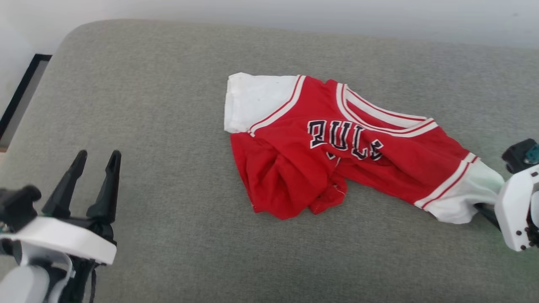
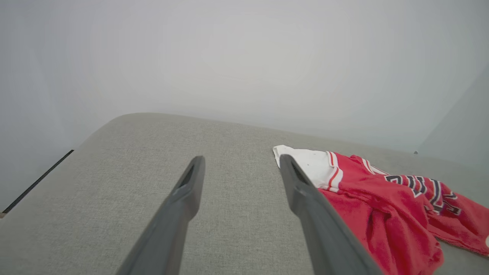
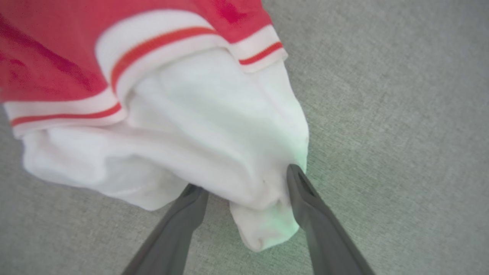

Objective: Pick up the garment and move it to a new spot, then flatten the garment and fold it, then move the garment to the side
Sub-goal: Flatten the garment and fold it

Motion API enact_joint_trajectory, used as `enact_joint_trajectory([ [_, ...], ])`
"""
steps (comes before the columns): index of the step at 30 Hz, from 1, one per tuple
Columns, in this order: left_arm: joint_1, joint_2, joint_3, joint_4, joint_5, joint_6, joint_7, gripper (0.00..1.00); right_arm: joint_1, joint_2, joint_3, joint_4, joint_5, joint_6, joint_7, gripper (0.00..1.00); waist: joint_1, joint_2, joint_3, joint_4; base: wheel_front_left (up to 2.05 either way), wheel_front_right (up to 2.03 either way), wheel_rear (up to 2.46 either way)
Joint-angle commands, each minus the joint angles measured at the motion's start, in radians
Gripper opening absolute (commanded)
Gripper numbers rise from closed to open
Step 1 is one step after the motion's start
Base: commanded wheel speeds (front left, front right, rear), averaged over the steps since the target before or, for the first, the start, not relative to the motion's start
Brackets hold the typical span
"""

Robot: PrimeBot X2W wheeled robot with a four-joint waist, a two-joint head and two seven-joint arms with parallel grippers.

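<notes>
My left gripper pinches the white sleeve by its open cuff edge (image 1: 228,103) next, to flatten the bunched red jersey (image 1: 288,179).
The garment (image 1: 337,155), a red jersey with white sleeves and black chest lettering, lies crumpled on a grey cushioned surface (image 1: 168,126), its lower body bunched. My right gripper (image 3: 244,181) is at the garment's right end. Its fingers are spread, and the bunched white sleeve (image 3: 198,126) sits between them and droops past the tips. My left gripper (image 1: 99,155) hovers open and empty at the lower left, well apart from the garment. In the left wrist view the garment (image 2: 382,206) lies just right of my left gripper (image 2: 242,158).
The grey cushion's rounded back corner (image 1: 80,33) meets a pale wall (image 1: 294,12). A dark strip (image 1: 21,97) runs along the floor past the left edge. Bare cushion stretches left and in front of the garment.
</notes>
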State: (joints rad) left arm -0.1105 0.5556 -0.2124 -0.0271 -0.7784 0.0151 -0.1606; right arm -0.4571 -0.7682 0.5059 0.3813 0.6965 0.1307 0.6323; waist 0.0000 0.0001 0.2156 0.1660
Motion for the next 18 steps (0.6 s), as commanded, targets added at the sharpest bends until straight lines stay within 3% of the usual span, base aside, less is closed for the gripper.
enact_joint_trajectory([
  [1, -0.027, 0.016, -0.005, -0.008, -0.006, -0.010, 0.028, 1.00, 0.002, 0.007, -0.001, -0.018, -0.005, 0.000, -0.006, 1.00, 0.0000, -0.0001, -0.006, -0.017, 0.00, 0.00, 0.00],
  [5, -0.073, 0.047, -0.019, -0.023, -0.014, -0.024, 0.096, 1.00, 0.007, 0.017, -0.030, -0.055, -0.012, 0.000, -0.025, 1.00, 0.0000, -0.0001, -0.011, -0.046, 0.00, 0.00, 0.00],
  [10, -0.203, 0.121, -0.049, 0.001, -0.035, -0.058, 0.266, 1.00, 0.038, 0.089, -0.152, -0.148, -0.062, 0.000, -0.079, 1.00, 0.0000, -0.0001, -0.011, -0.121, 0.00, 0.00, 0.00],
  [18, -0.433, 0.178, -0.108, 0.102, -0.043, -0.097, 0.482, 1.00, 0.087, 0.333, -0.379, -0.306, -0.252, 0.000, -0.210, 1.00, 0.0000, -0.0001, 0.031, -0.236, 0.00, 0.00, 0.00],
])
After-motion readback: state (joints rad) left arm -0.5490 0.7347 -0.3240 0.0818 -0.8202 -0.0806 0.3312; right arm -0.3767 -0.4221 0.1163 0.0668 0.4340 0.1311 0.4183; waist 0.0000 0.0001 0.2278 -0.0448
